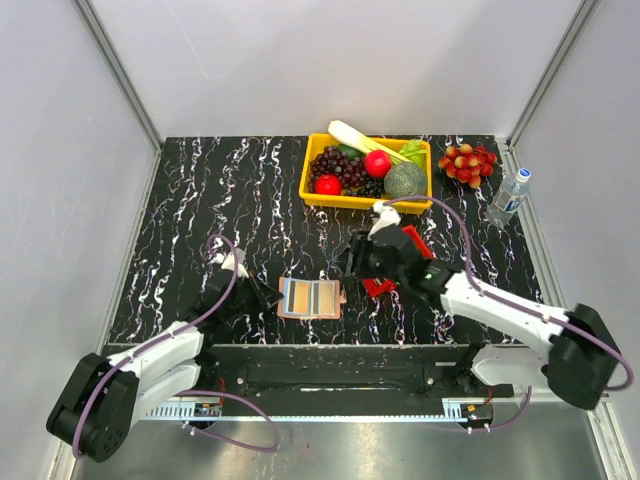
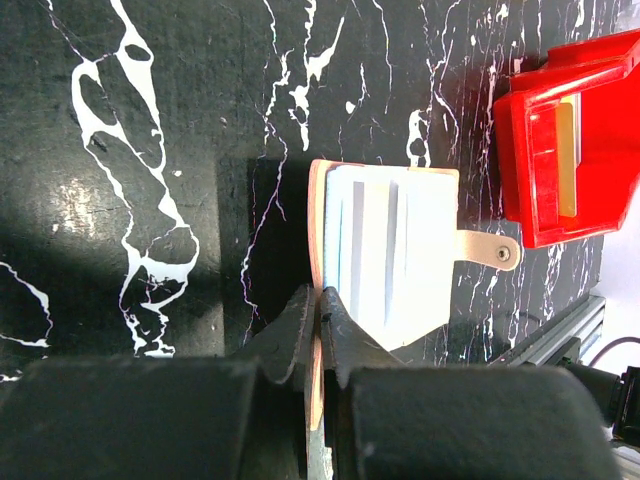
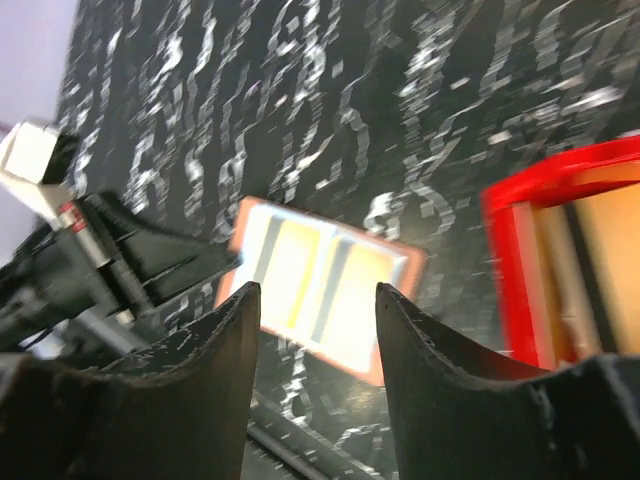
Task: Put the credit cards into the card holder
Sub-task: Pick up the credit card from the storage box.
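Note:
My right gripper grabs the thin credit card by one long edge next, so the opposite edge stays free to enter the holder's slot.
The salmon-pink card holder (image 1: 312, 298) lies open near the table's front edge, pale lining up. My left gripper (image 1: 264, 296) is shut on its left edge; in the left wrist view its jaws (image 2: 320, 305) pinch the pink edge of the holder (image 2: 390, 245). My right gripper (image 1: 355, 262) is open and empty, hovering above and right of the holder (image 3: 320, 285); its fingertips (image 3: 245, 300) frame it. A tan credit card (image 2: 567, 160) stands in the small red tray (image 2: 570, 150), which also shows in the right wrist view (image 3: 515, 260). Yellowish bands show in the holder's slots.
A yellow bin (image 1: 312, 185) of fruit and vegetables stands at the back centre. A bunch of red grapes (image 1: 467, 162) and a water bottle (image 1: 508, 197) are at the back right. The red tray (image 1: 379, 287) lies partly under the right arm. A metal rail runs along the front edge.

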